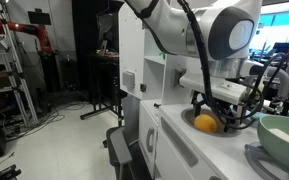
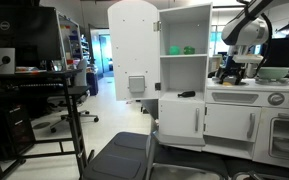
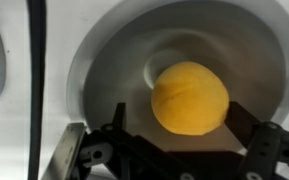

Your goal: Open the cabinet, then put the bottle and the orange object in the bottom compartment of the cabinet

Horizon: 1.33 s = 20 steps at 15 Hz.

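My gripper closes on the object next, since the orange object lies between both fingers, which reach down on either side inside the basin.
The orange object lies in a round grey basin. My gripper is open and low over it, one dark finger on each side and neither pressing it. In an exterior view the orange object shows under the gripper on the counter. The cabinet stands with its door swung wide open. A small dark thing, probably the bottle on its side, lies on the floor of the bottom compartment.
A green item sits on the shelf above. A teal bowl stands on the counter just beyond the basin. A low white cupboard with a hinged door is under the cabinet. A grey chair and a desk stand in front.
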{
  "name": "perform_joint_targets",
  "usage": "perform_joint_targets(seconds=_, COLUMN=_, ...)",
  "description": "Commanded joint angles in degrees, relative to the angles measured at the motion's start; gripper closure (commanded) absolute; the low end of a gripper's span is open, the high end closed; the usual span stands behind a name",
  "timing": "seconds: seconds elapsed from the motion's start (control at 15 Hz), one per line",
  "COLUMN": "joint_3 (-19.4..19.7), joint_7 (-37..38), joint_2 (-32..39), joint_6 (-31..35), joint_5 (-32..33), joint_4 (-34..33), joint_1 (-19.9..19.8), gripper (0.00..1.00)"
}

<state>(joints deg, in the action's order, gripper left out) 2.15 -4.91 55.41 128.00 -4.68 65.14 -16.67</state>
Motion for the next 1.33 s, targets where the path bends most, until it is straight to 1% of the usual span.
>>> perform_joint_targets(seconds=0.0, joint_3=-1.50, joint_7=-2.60, joint_2=2.93, joint_6=-3.56, joint_5=-1.63, joint_4=-5.68, joint_1=-0.95, gripper=0.00)
perform_joint_targets(seconds=0.4, joint_3=-1.87, joint_7=-4.75, joint_2=4.30, joint_6=-6.33, joint_5=-1.53, joint_4=-8.09, joint_1=-1.51, gripper=0.00)
perform_joint_targets(seconds=0.47, joint_3=-1.72, joint_7=-4.71, joint_2=4.08, joint_6=-7.10, joint_5=-1.34, joint_4=-8.42, joint_1=-1.32, gripper=0.25)
perform_joint_targets(seconds=0.53, joint_3=-1.74, joint_7=-5.29, joint_2=3.98, joint_6=-7.03, joint_5=-1.41, joint_4=-8.17, joint_1=-1.67, gripper=0.26)
perform_joint_targets(seconds=0.93, joint_3=-1.88, joint_7=-6.71, joint_2=3.18, joint_6=-7.40, joint_5=-1.13, joint_4=-7.88, joint_1=-2.68, gripper=0.73)
perform_joint_targets(seconds=1.0, joint_3=-1.95, joint_7=-7.15, joint_2=3.09, joint_6=-7.41, joint_5=-1.16, joint_4=-7.78, joint_1=-2.95, gripper=0.78)
perform_joint_targets(seconds=1.07, joint_3=-1.87, joint_7=-6.79, joint_2=3.03, joint_6=-8.14, joint_5=-0.83, joint_4=-8.31, joint_1=-2.35, gripper=0.86)
perform_joint_targets(seconds=1.2, joint_3=-2.14, joint_7=-9.19, joint_2=3.93, joint_6=-10.23, joint_5=-0.56, joint_4=-9.75, joint_1=-1.95, gripper=0.97)
perform_joint_targets(seconds=1.27, joint_3=-2.16, joint_7=-9.60, joint_2=2.96, joint_6=-11.86, joint_5=-0.22, joint_4=-9.52, joint_1=-1.33, gripper=0.99)
